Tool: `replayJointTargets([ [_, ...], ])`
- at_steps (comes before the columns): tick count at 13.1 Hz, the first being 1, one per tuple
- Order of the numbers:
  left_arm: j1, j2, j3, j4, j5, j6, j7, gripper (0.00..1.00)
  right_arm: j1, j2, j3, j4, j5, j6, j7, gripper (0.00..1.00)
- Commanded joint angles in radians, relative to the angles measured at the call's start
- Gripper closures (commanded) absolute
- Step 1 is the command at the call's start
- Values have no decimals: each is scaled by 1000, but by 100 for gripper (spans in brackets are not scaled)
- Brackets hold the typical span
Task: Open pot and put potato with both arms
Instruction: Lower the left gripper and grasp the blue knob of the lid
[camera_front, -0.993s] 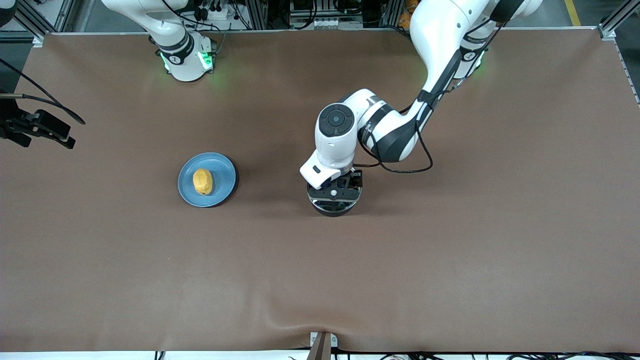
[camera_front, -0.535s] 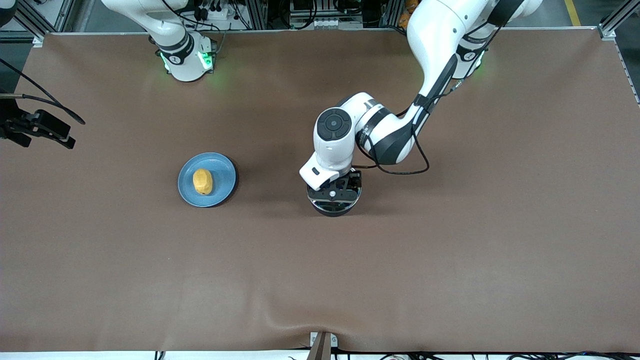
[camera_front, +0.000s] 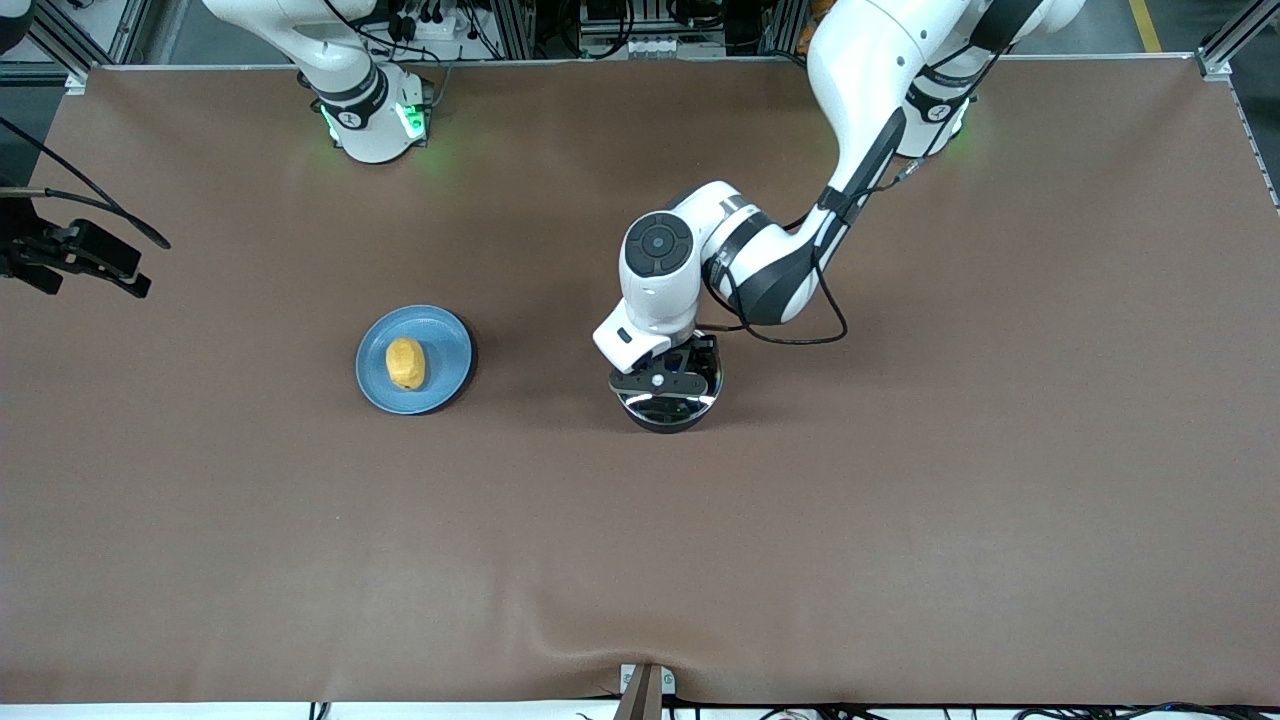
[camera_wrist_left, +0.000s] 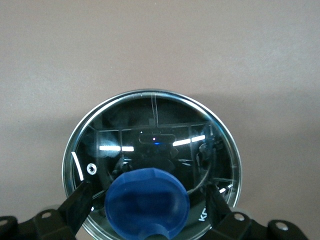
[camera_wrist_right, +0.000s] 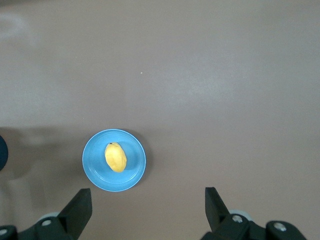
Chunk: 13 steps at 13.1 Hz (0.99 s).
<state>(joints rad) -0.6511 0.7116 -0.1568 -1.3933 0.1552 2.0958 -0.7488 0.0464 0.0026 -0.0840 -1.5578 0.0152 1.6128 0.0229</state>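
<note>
The left gripper's fingers are level with the blue knob (camera_wrist_left: 147, 202), low over the glass lid (camera_wrist_left: 152, 132), so closing now would catch the knob and it is time to close.
The black pot (camera_front: 665, 410) stands mid-table with its glass lid (camera_wrist_left: 150, 135) on. Its handle is hidden under the left arm. My left gripper (camera_front: 662, 378) is right over the lid. In the left wrist view its fingers (camera_wrist_left: 80, 200) are open on either side of the blue knob (camera_wrist_left: 147, 202), with a gap on each side. The yellow potato (camera_front: 405, 363) lies on a blue plate (camera_front: 445, 340) toward the right arm's end. My right gripper (camera_front: 90, 260) hangs high by the table's end, open and empty (camera_wrist_right: 146, 200). The right wrist view shows the potato (camera_wrist_right: 116, 157) far below.
The brown table cloth (camera_front: 900, 500) is bare around the pot and the plate. A small bracket (camera_front: 645, 685) sits at the table's edge nearest the front camera.
My left arm's wrist has shifted slightly toward the right arm's end, with the gripper still over the lid. The pot, potato and right arm have not moved.
</note>
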Motion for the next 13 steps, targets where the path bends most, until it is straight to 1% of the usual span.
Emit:
replayJointTargets([
  [1, -2, 0, 0, -1, 4, -2, 3, 0, 3, -15, 0, -10, 2, -1, 3, 0],
  [4, -1, -3, 0, -10, 4, -5, 8, 0, 3, -15, 0, -8, 2, -1, 3, 0],
  [5, 2, -3, -1, -12, 3, -7, 29, 10, 3, -15, 0, -10, 2, -1, 3, 0],
  [6, 8, -4, -1, -15, 1, -8, 57, 32, 3, -16, 0, -10, 2, -1, 3, 0],
  [9, 13, -6, -1, -12, 0, -8, 63, 91, 3, -15, 0, -10, 2, -1, 3, 0],
  [10, 13, -9, -1, -12, -3, -8, 63, 100, 3, -15, 0, -10, 2, -1, 3, 0],
  [13, 51, -47, -1, -13, -39, -11, 66, 100, 3, -15, 0, -8, 2, -1, 3, 0],
])
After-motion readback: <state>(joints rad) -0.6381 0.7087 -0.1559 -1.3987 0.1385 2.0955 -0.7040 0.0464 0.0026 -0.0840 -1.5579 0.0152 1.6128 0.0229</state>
